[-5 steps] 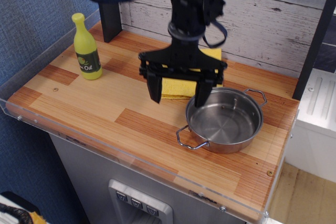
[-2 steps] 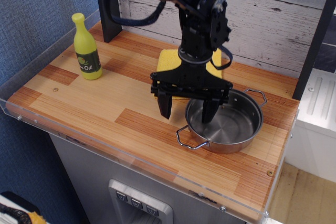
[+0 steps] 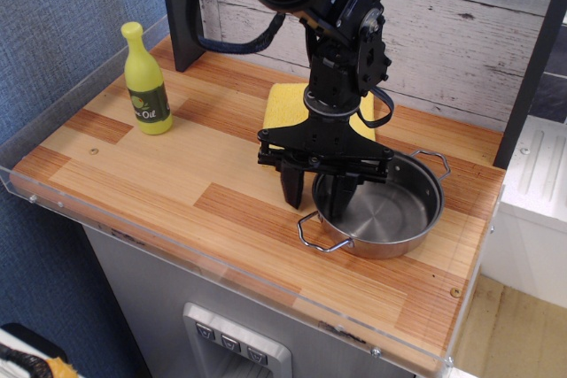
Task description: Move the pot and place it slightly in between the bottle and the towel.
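Observation:
The pot's round body point(image 3: 381, 214) is wider than my gripper, so my gripper should pinch the thin rim next.
The shiny steel pot point(image 3: 390, 214) sits at the right of the wooden counter, one wire handle toward the front and one toward the back right. My black gripper point(image 3: 319, 192) is open and lowered over the pot's left rim. One finger point(image 3: 291, 188) stands outside the wall and the other reaches inside the pot. The yellow towel point(image 3: 288, 104) lies behind the gripper, partly hidden by the arm. Far left on the counter stands the yellow-green oil bottle point(image 3: 147, 82), upright.
A clear plastic lip point(image 3: 53, 139) runs along the counter's left and front edges. A dark post point(image 3: 182, 6) stands at the back left, a white plank wall point(image 3: 461, 33) behind. Bare wood point(image 3: 177, 174) stretches between bottle and towel.
The gripper has come down and forward from above the towel to the pot's left rim, its fingers now straddling the wall. The pot, towel and bottle have not moved.

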